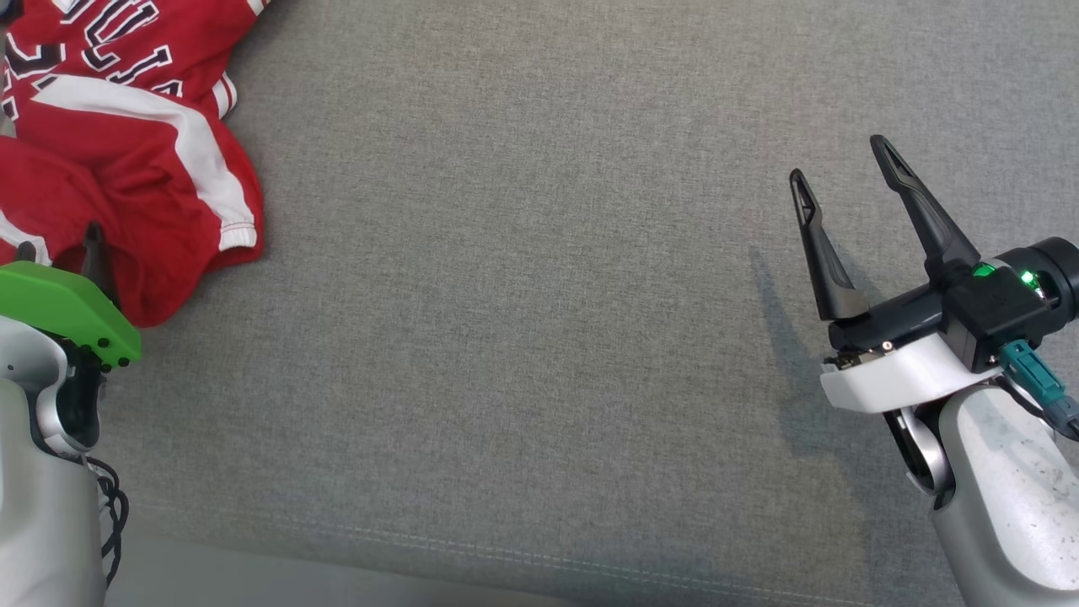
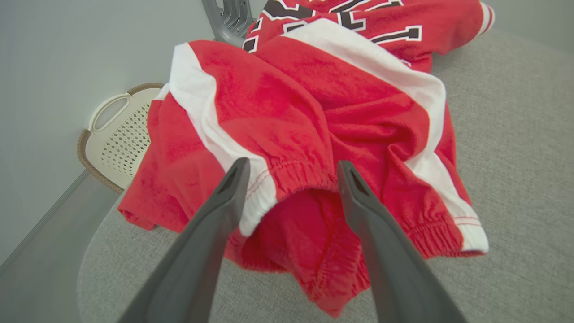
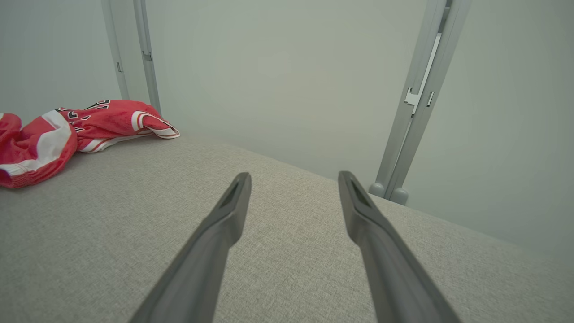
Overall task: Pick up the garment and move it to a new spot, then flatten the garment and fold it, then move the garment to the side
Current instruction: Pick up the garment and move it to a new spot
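Observation:
My left gripper grabs the garment [image 2: 314, 116] by its gathered edge [image 2: 301, 177] next, as that edge stands up off the cloth while the garment lies slack in a crumpled heap.
The garment [image 1: 126, 143] is a pair of red shorts with white stripes, crumpled at the far left of the grey fabric surface [image 1: 539, 337], in front of a red top with black lettering. In the left wrist view my left gripper [image 2: 291, 172] stands open, its two dark fingers spread on either side of an elastic cuff of the garment [image 2: 314, 116], just above the cloth. In the head view its fingertips [image 1: 94, 240] poke up at the garment's near edge, behind a green cover. My right gripper [image 1: 839, 164] is open and holds nothing, far to the right over bare fabric. The right wrist view has the garment [image 3: 67, 130] at the far left, well away from my right gripper [image 3: 293, 177].
A perforated cream basket [image 2: 117, 134] with a woven rim sits on the floor beyond the surface's left end. Grey metal posts [image 3: 412, 103] stand against the pale wall behind the surface. A stitched seam [image 1: 506, 552] marks the surface's near edge.

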